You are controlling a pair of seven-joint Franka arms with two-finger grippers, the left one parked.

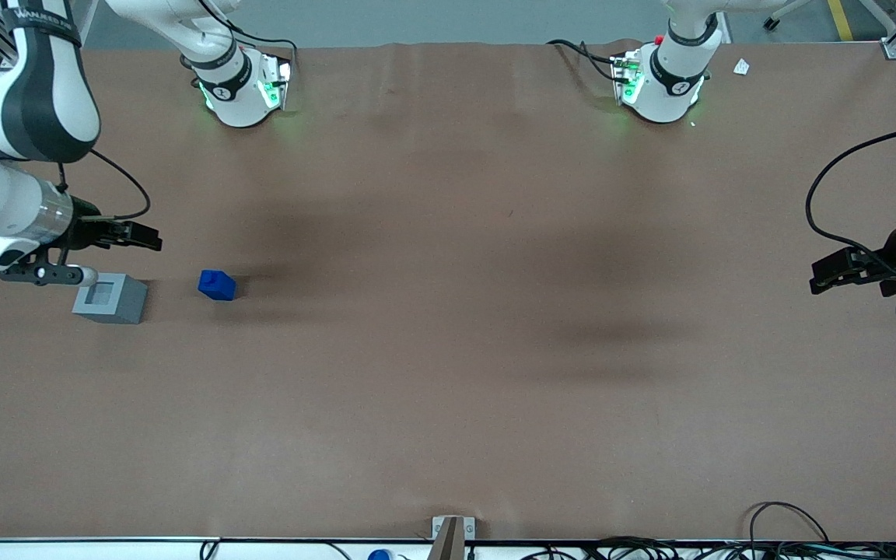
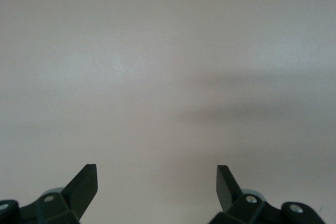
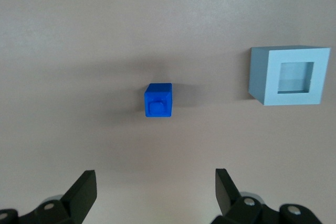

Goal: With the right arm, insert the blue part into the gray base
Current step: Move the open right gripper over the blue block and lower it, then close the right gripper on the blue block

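I need to put the blue part into the gray base's square socket (image 1: 99, 295) (image 3: 295, 78), so my right gripper should next grab the blue part by the flat sides of its body.
The blue part (image 1: 217, 285) rests on the brown table, its stepped knob facing up; it also shows in the right wrist view (image 3: 158, 99). The gray base (image 1: 110, 298) stands beside it toward the working arm's end of the table, its square socket open upward; it shows in the right wrist view too (image 3: 290, 75). My right gripper (image 1: 141, 234) hangs above the table, farther from the front camera than both pieces, in line with the blue part sideways. It is open and empty, its fingertips (image 3: 85, 183) wide apart, holding nothing (image 3: 155, 182).
The two arm bases (image 1: 242, 85) (image 1: 662, 82) stand at the table's edge farthest from the front camera. Cables (image 1: 775, 537) and a small bracket (image 1: 452, 533) lie along the edge nearest that camera. A small white scrap (image 1: 741, 68) lies near one base.
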